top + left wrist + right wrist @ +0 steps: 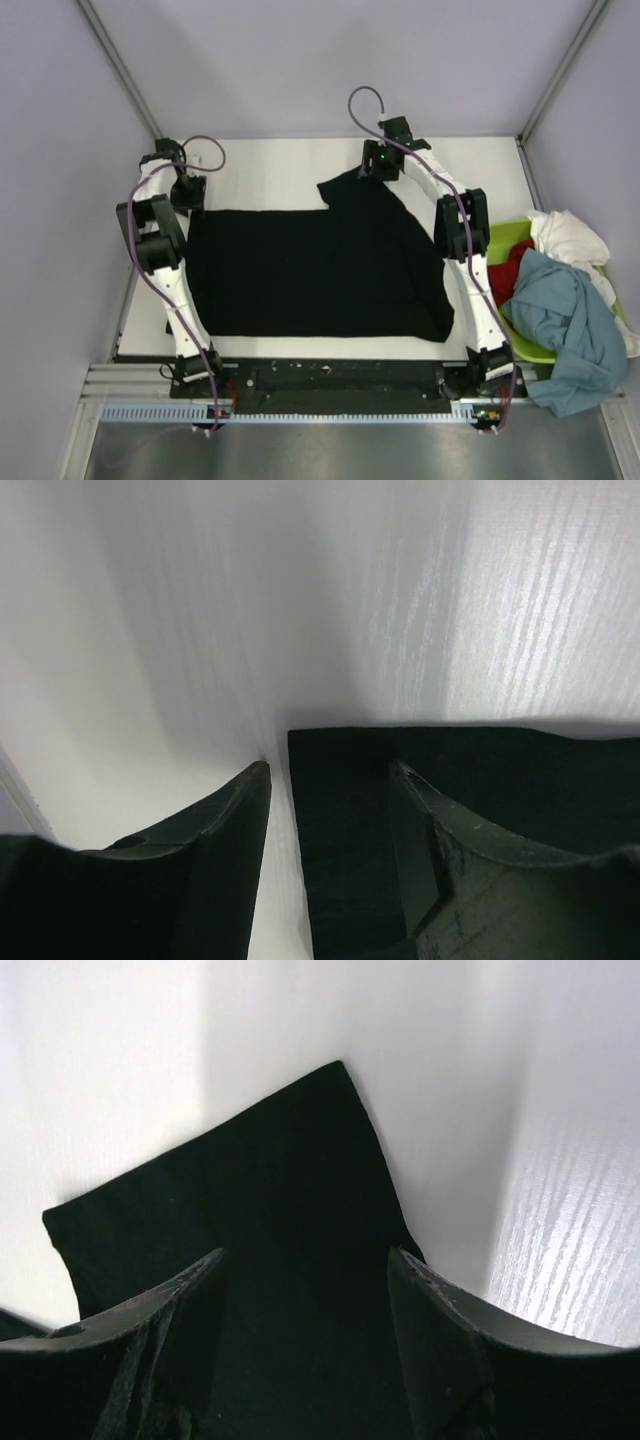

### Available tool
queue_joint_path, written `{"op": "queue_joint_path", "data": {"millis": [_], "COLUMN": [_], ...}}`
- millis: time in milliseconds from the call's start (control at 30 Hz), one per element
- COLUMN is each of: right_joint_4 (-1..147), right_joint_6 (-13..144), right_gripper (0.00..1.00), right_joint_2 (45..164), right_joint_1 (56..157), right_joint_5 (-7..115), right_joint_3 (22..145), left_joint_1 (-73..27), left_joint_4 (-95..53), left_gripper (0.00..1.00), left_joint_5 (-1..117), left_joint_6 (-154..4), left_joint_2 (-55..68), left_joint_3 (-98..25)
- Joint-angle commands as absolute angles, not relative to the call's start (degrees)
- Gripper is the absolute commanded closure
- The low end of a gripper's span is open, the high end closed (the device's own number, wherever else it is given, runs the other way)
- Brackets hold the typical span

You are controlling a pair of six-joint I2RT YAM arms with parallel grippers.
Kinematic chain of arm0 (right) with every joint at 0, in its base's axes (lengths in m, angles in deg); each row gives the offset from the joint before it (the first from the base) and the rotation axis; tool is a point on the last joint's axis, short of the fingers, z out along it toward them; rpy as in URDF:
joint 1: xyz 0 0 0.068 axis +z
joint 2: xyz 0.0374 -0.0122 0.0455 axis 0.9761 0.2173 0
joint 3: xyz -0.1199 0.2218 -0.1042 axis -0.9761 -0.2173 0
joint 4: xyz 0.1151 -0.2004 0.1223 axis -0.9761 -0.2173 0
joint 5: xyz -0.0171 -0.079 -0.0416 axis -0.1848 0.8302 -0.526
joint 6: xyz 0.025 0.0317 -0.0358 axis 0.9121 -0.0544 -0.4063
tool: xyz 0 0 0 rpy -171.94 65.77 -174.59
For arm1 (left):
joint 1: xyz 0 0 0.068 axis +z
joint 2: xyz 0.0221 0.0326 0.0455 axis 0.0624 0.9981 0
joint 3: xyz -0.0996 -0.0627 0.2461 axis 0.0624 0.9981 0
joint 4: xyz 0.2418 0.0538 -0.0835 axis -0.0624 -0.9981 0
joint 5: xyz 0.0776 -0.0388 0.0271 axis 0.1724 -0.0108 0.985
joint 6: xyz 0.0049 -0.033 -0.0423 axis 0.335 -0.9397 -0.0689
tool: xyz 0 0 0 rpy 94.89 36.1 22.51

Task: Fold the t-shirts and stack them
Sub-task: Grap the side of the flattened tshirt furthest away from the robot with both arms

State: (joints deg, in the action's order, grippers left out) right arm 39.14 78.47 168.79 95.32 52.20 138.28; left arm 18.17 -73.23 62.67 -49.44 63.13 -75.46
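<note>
My left gripper should close on the shirt's corner [199, 213] [331, 767] now, because my fingers are down level with the cloth.
A black t-shirt [310, 270] lies flat on the white table, one sleeve sticking out at the far right. My left gripper [188, 192] is open over its far-left corner; in the left wrist view the corner [340, 780] lies between the fingers [330, 780]. My right gripper [376, 165] is open above the black sleeve, which fills the space between its fingers [305, 1260] in the right wrist view [280, 1210]. White [570, 238], teal-blue [560, 320] and red [512, 262] shirts are heaped in the basket at the right.
A lime-green basket [510, 232] stands at the table's right edge, shirts spilling over its rim. White table [280, 165] shows beyond the shirt. Grey walls enclose the far and side edges. Both arms reach along the table's sides.
</note>
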Motion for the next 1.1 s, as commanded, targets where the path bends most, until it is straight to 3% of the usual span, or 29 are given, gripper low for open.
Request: {"op": "queue_joint_path", "data": {"millis": [0,167,267,433,467,800,1067], "right_joint_4": [38.8,39.7,40.3,40.9,41.0,41.1,41.6], "right_joint_6": [80.6,79.2,78.8,79.6,79.8,76.9,73.1], "right_gripper": [0.37,0.50,0.68,1.00,1.00,1.00,1.00], "right_joint_2": [171.3,170.9,171.0,169.9,169.2,155.0,135.1], "right_joint_1": [95.7,95.7,95.7,95.6,95.4,95.2,95.3], "right_joint_5": [52.1,49.1,49.2,45.3,44.9,39.4,36.1], "right_joint_3": [140.7,140.7,140.7,140.0,139.9,131.3,107.0], "left_joint_1": [18.5,18.5,18.6,18.6,18.6,20.2,21.7], "left_joint_4": [-73.9,-73.9,-73.3,-73.9,-74.1,-69.6,-68.2], "left_gripper": [0.46,0.50,0.53,0.91,1.00,1.00,1.00], "left_joint_5": [58.4,56.6,56.7,53.2,52.4,54.4,55.5], "left_joint_6": [-49.8,-50.7,-50.2,-48.1,-47.4,-44.3,-40.0], "left_joint_2": [65.7,66.3,66.3,65.1,64.4,48.1,34.0], "left_joint_3": [-77.5,-77.4,-77.1,-76.4,-75.7,-64.2,-50.3]}}
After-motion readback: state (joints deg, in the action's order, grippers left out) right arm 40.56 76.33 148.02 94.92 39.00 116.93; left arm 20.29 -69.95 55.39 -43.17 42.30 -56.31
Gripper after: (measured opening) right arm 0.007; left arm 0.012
